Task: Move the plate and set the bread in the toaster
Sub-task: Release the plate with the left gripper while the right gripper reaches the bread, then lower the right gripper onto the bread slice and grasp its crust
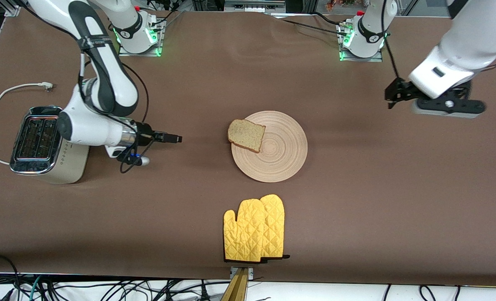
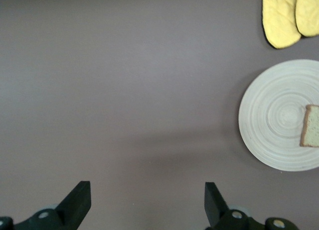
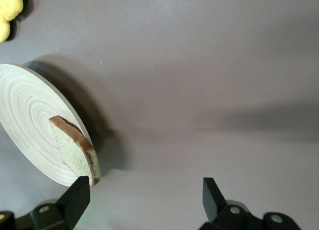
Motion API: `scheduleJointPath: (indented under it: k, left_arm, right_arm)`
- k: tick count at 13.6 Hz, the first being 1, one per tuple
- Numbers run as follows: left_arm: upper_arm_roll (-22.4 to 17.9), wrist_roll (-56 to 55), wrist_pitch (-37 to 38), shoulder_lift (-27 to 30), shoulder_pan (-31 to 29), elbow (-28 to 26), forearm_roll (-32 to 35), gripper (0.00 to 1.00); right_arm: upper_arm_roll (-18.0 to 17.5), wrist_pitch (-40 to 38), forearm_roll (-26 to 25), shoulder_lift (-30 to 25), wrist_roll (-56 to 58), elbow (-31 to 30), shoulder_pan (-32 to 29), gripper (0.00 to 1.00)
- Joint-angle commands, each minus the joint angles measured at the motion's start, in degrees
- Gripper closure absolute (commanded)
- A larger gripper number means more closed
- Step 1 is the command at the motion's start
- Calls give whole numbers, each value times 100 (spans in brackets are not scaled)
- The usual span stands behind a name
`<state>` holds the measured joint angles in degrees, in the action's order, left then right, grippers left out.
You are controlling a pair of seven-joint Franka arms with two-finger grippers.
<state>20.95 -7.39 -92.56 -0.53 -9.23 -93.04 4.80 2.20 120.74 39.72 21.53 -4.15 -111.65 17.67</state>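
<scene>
My right gripper is going to grab the crust edge of the bread (image 1: 246, 135) next, where it sticks out over the plate, so the bread can fill a slot of the toaster (image 1: 43, 144).
The round light-wood plate (image 1: 281, 156) lies mid-table. A brown speckled slice of bread (image 1: 246, 135) rests on its rim toward the right arm's end, partly overhanging. The cream toaster (image 1: 43, 144) with a chrome top stands at the right arm's end, both slots empty. My right gripper (image 1: 176, 138) is open over bare table between toaster and plate, pointing at the bread (image 3: 75, 150) and plate (image 3: 25, 115); nothing sits between its fingers (image 3: 144, 200). My left gripper (image 1: 392, 98) hangs open and empty (image 2: 148, 200) over the left arm's end, well apart from the plate (image 2: 276, 115) and bread (image 2: 311, 126).
A pair of yellow quilted oven mitts (image 1: 255, 229) lies nearer the front camera than the plate, by the table's edge; they also show in the wrist views as mitts (image 2: 289, 16) and mitts (image 3: 7, 11). The toaster's white cord (image 1: 5, 92) loops beside it.
</scene>
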Motion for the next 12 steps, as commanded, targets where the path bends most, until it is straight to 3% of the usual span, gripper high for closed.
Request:
scheduleJointPath:
  k: [1,5,7,12]
  left_arm:
    - [-960,-25,-201,-53,842,-153,-111,0]
    - [-1629,27,-192,-96,1150,-162,-726,0]
    - [-1560,10,-175,-167,1160,-118,-665,0]
    - [-1559,18,-149,-202,1125,-109,-656,0]
  right_arm:
    - [9,309,561,96,-24,-164,201,0]
    - [9,810,1360,360,-24,-173,640,0]
    - [9,1152,1792,500,-24,-173,956,0]
    - [9,1803,2198,703,-33,-173,1554,0]
